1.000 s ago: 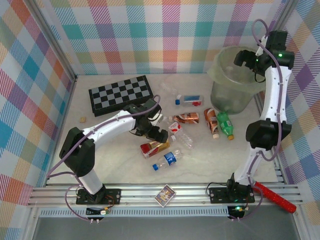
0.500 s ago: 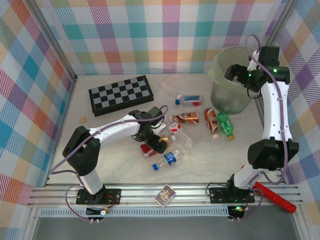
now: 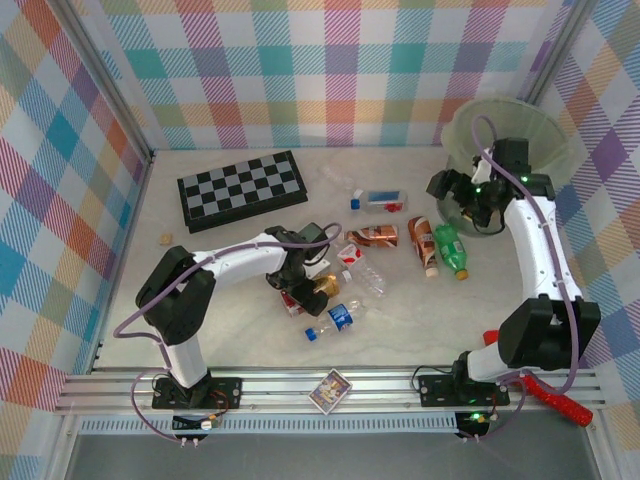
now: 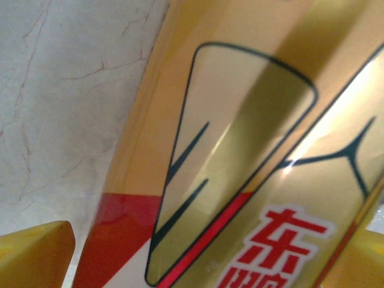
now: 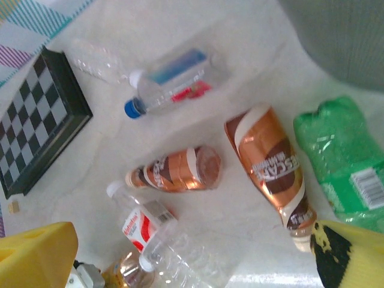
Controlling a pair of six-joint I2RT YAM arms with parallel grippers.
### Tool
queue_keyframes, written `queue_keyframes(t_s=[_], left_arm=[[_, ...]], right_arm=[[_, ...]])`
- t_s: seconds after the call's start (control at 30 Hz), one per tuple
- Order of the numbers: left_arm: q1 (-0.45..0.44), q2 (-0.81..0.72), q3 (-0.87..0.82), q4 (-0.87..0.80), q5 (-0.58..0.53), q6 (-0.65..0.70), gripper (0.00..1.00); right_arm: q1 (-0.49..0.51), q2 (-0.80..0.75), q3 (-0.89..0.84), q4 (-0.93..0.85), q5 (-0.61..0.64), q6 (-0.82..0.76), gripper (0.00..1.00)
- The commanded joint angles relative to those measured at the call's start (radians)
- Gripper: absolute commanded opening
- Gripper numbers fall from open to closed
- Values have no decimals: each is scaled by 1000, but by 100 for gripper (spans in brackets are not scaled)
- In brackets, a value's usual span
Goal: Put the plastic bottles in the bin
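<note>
I need to close my left gripper on the gold-labelled bottle now, because the bottle is deep between both fingers in the left wrist view.
Several plastic bottles lie mid-table: a gold-and-red-labelled bottle (image 3: 298, 299), a blue-labelled clear one (image 3: 336, 319), a clear red-and-white-labelled one (image 3: 360, 266), two copper ones (image 3: 372, 235) (image 3: 423, 242), a green one (image 3: 450, 250) and a blue-capped one (image 3: 380, 200). My left gripper (image 3: 316, 291) is open and straddles the gold-labelled bottle (image 4: 252, 150), yellow fingertips (image 4: 36, 255) on either side. My right gripper (image 3: 446, 190) hangs open and empty left of the bin (image 3: 505, 125), which stands upright with its mouth showing. From the wrist I see the copper bottles (image 5: 177, 170) (image 5: 270, 162) and the green bottle (image 5: 345, 156) below.
A black-and-grey chequered board (image 3: 243, 188) lies at the back left. A small colourful card box (image 3: 331, 389) sits on the front rail, and a red-handled tool (image 3: 545, 392) lies at the front right. Plaid walls close in three sides.
My right arm has swung down from over the bin to its left front, and the bin, tilted before, now stands upright. The left gripper moved toward the front and down onto the gold-labelled bottle.
</note>
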Motion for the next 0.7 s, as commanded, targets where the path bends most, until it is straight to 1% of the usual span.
queue_keyframes(t_s=[0.0,0.03,0.17,0.27,0.33,0.47,0.67], left_arm=[[-4,3,-3,-4,-7,5,93],[-5,3,1,-7,-12,5,91],[-4,0,21,-20,-28,3,77],[-4,-12,33,-25,-35,-10,65],[-5,-25,42,-36,-42,-15,59],[1,-66,65,-78,-89,-19,54],[42,-150,74,-113,-142,-30,53]], right_arm=[[6,-76,25,66,-39,9,99],[7,-76,38,64,-43,3,99],[11,-79,102,56,-84,-14,99],[25,-101,120,52,-74,-13,99],[36,-117,125,48,-69,-11,99],[79,-130,169,16,-61,-8,99],[201,-115,200,22,-82,16,99]])
